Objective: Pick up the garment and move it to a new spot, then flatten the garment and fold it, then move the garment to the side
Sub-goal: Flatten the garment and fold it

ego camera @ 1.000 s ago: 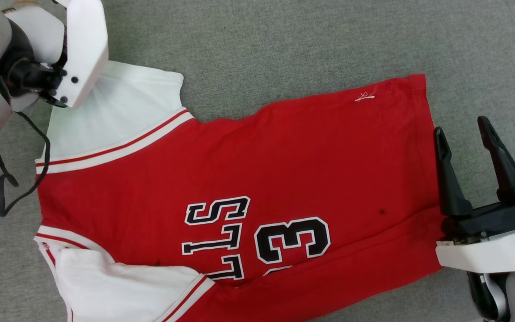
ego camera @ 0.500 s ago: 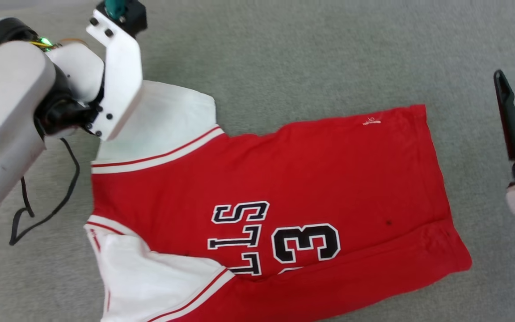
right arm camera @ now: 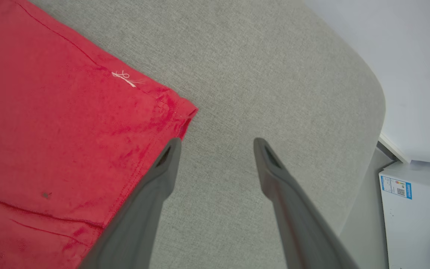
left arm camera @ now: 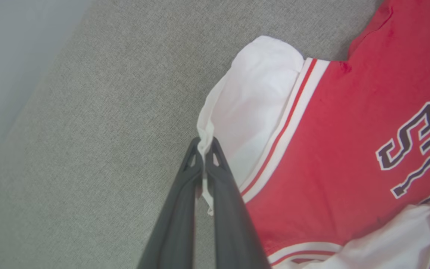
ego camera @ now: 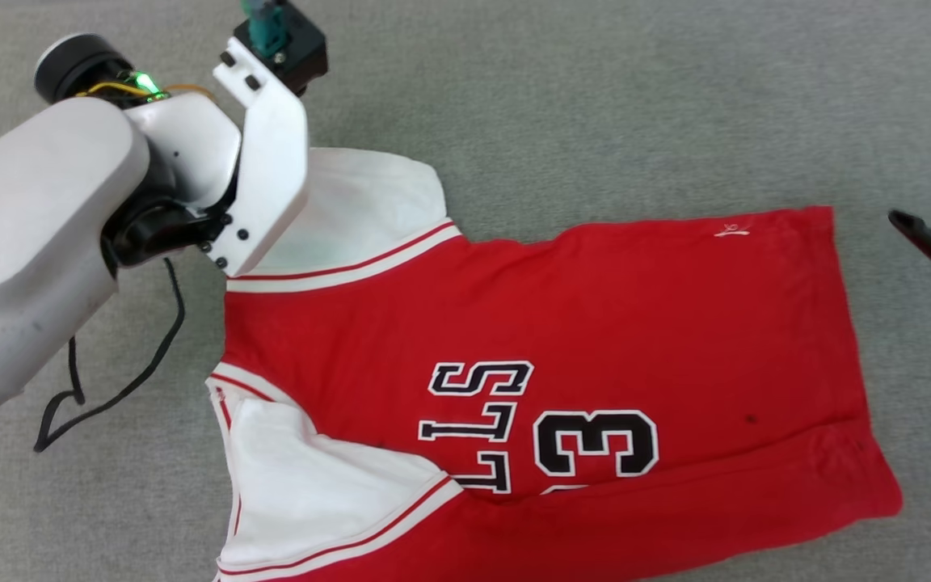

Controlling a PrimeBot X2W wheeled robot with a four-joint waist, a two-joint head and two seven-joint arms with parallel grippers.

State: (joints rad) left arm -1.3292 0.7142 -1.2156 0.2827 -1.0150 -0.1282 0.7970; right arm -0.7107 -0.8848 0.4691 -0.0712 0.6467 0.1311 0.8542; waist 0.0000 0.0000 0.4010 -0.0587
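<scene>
The right gripper, which gapes open, takes hold of the garment by the hem corner [ego camera: 823,214] next, while the red body [ego camera: 705,320] lies flat on the grey surface.
The garment [ego camera: 595,323], a red jersey with white sleeves and black-and-white lettering, lies spread on the grey surface with its hem to the right. In the left wrist view my left gripper [left arm camera: 203,147] is shut on the outer edge of the far white sleeve [left arm camera: 252,108]. From the head, the white wrist bracket [ego camera: 267,162] covers that grip. My right gripper [right arm camera: 217,144] stands open over bare grey surface, just beside the far hem corner [right arm camera: 185,112] of the garment and holding nothing. One of its dark fingers [ego camera: 926,245] pokes in at the right edge of the head view.
A black cable [ego camera: 110,380] hangs from my left arm [ego camera: 37,234] onto the grey surface [ego camera: 595,97]. The surface ends in a rounded edge [right arm camera: 377,112]; beyond it stands a white box [right arm camera: 413,209]. Open surface lies behind and to the right of the garment.
The head camera has shifted, so the whole picture slid right. My right gripper has left the hem and now sits at the view's right edge. My left wrist has lifted at the far sleeve.
</scene>
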